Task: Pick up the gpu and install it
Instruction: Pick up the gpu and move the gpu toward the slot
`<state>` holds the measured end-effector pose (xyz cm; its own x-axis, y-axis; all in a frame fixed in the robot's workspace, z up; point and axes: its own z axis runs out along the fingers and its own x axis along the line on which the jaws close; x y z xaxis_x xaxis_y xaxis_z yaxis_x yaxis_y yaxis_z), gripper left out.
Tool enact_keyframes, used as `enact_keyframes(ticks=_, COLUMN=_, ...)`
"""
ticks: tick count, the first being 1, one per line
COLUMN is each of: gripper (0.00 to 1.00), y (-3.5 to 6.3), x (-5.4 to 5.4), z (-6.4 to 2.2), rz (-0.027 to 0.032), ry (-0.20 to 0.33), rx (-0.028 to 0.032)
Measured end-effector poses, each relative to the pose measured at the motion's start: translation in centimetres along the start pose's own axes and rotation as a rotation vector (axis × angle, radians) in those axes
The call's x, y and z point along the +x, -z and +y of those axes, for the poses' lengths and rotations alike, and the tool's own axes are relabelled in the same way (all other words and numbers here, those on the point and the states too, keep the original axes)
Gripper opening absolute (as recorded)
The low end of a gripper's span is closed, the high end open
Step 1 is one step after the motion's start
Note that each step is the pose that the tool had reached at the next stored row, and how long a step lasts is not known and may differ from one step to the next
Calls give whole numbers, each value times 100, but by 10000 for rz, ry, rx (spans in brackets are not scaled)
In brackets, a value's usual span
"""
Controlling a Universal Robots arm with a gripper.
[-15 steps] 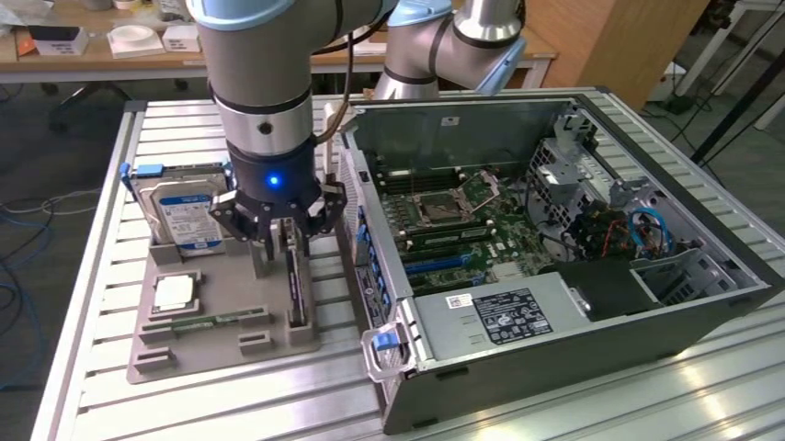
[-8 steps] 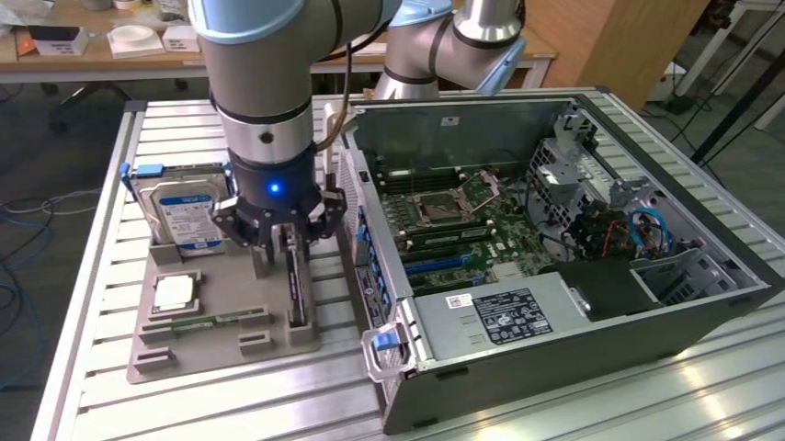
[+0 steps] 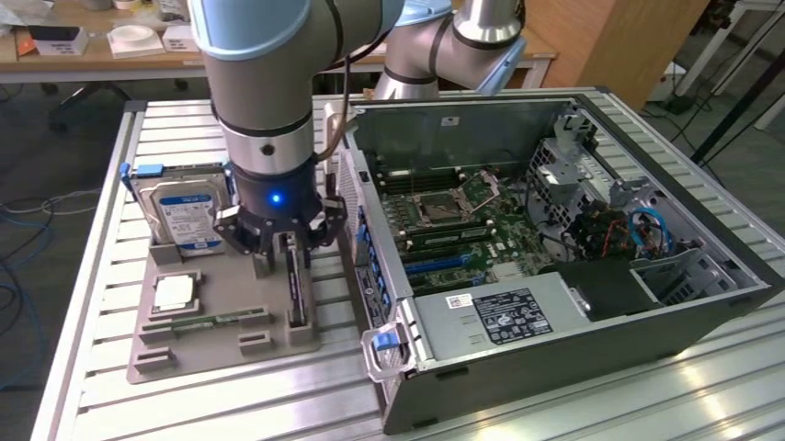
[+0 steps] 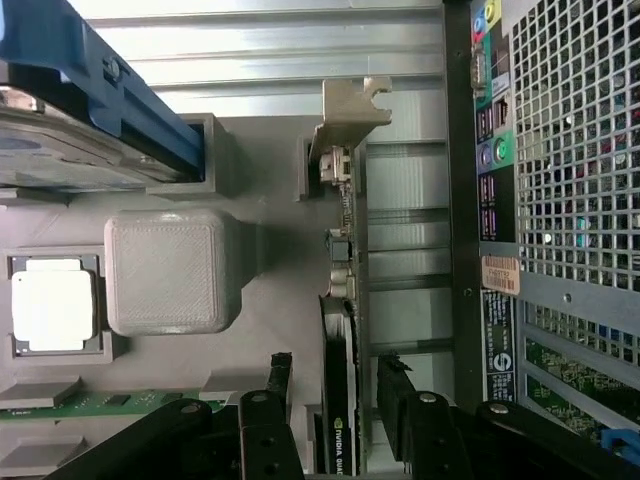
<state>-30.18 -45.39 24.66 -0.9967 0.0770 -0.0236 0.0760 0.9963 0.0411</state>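
I should grab the GPU by the flat-sided shroud [image 3: 296, 287] next, where two straight sides are parallel. The bracket at one end of the GPU is bent and uneven.
The gpu [image 3: 296, 292] is a thin dark card standing on edge in a slot of the grey holder tray [image 3: 209, 354], close to the open computer case [image 3: 687, 312]. In the wrist view the gpu [image 4: 343, 330] shows edge-on, its silvery bracket [image 4: 350, 115] at the far end. My gripper [image 3: 290, 243] hangs directly over the card's end away from the bracket. The gripper [image 4: 338, 400] is open, and its black fingers [image 4: 280, 375] stand on either side of the card with a gap on each side.
On the tray also sit a silver hard drive [image 3: 184, 216] with blue clips, a processor chip [image 3: 176, 292] and a green memory stick [image 3: 209, 322]. The case's motherboard [image 3: 466, 220] lies exposed. The case's rear panel [image 4: 560, 200] stands right beside the card.
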Motion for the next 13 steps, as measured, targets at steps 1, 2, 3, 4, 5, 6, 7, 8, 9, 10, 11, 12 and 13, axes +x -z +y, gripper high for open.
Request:
enact_keyframes(ticks=1, gripper=47, y=-12, x=-1, z=-10, rz=0, ry=1, rx=0)
enact_keyframes(ticks=2, gripper=47, y=-24, x=-1, z=-19, rz=0, ry=1, rx=0)
enact_keyframes(ticks=3, gripper=47, y=-38, x=-2, z=-28, rz=-2, ry=0, rx=-1)
enact_keyframes(ticks=4, gripper=47, y=-51, x=-2, z=-36, rz=-1, ry=0, rx=-1)
enact_keyframes(ticks=5, gripper=47, y=-63, x=-3, z=-43, rz=-1, ry=0, rx=-1)
enact_keyframes(ticks=6, gripper=47, y=-73, x=-3, z=-48, rz=0, ry=0, rx=1)
enact_keyframes(ticks=7, gripper=47, y=-82, x=-2, z=-51, rz=1, ry=0, rx=1)
enact_keyframes(ticks=8, gripper=47, y=-90, x=-1, z=-53, rz=1, ry=-2, rx=1)
enact_keyframes(ticks=9, gripper=47, y=-98, x=-2, z=-55, rz=1, ry=-1, rx=0)
enact_keyframes(ticks=10, gripper=47, y=-105, x=-2, z=-56, rz=0, ry=0, rx=1)
enact_keyframes(ticks=11, gripper=47, y=-107, x=-2, z=-57, rz=1, ry=0, rx=2)
enact_keyframes(ticks=12, gripper=47, y=-107, x=-2, z=-57, rz=2, ry=-1, rx=2)
enact_keyframes(ticks=13, gripper=47, y=-107, x=-2, z=-57, rz=2, ry=-1, rx=2)
